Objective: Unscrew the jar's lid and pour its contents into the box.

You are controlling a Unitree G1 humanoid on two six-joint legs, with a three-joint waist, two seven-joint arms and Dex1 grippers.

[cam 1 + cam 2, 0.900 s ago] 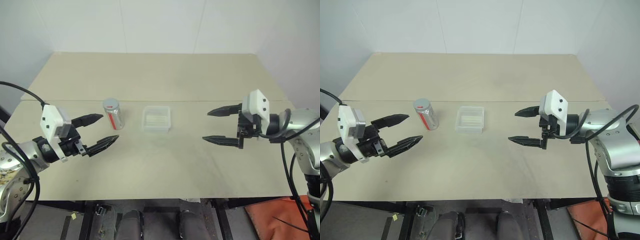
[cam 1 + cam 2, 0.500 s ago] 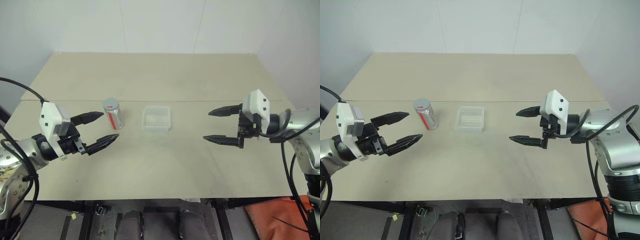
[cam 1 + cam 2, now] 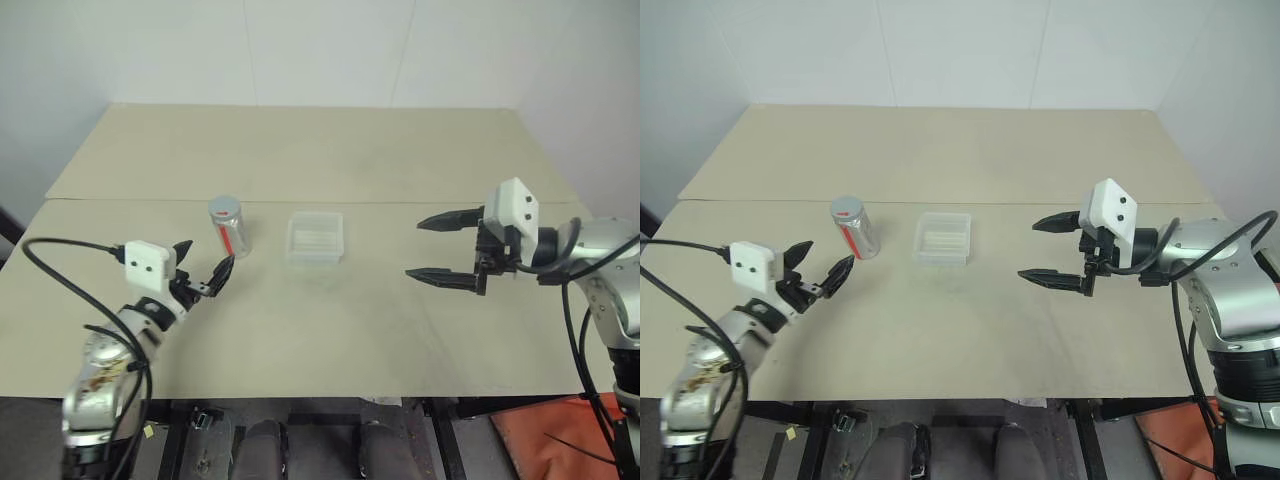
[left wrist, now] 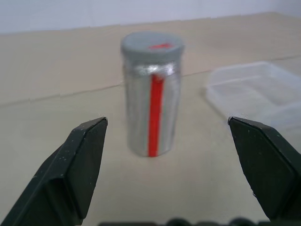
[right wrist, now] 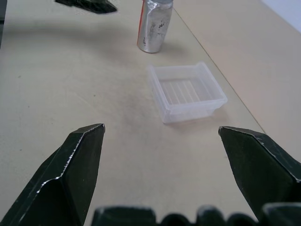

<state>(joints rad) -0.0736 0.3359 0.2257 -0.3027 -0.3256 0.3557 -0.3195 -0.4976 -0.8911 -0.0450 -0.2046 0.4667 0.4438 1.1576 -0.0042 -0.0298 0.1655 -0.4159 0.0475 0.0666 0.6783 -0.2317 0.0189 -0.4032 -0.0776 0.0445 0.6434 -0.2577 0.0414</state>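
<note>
My left gripper needs to grab the jar by its body next, so that my right gripper can then unscrew the grey lid [image 3: 225, 206] and free the contents for the box [image 3: 315, 237].
The jar [image 3: 228, 228] stands upright on the table [image 3: 300, 320], silvery with a red stripe down its side. Its grey lid [image 4: 151, 46] sits on top, and the contents are hidden. The clear box [image 3: 315, 237] lies just right of the jar and looks empty. My left gripper [image 3: 203, 260] is open, low over the table. It points at the jar from the near left, a short gap away, with the jar centred between its fingers in the left wrist view. My right gripper [image 3: 414, 249] hangs open to the right of the box, aimed toward it.
The beige table has a seam running across behind the jar and box. White walls [image 3: 320, 50] close off the back. Bare tabletop lies between the two grippers and in front of the box.
My left arm has swung in and dropped. The gripper now sits lower and lines up straight at the jar. The right arm, jar and box have not moved.
</note>
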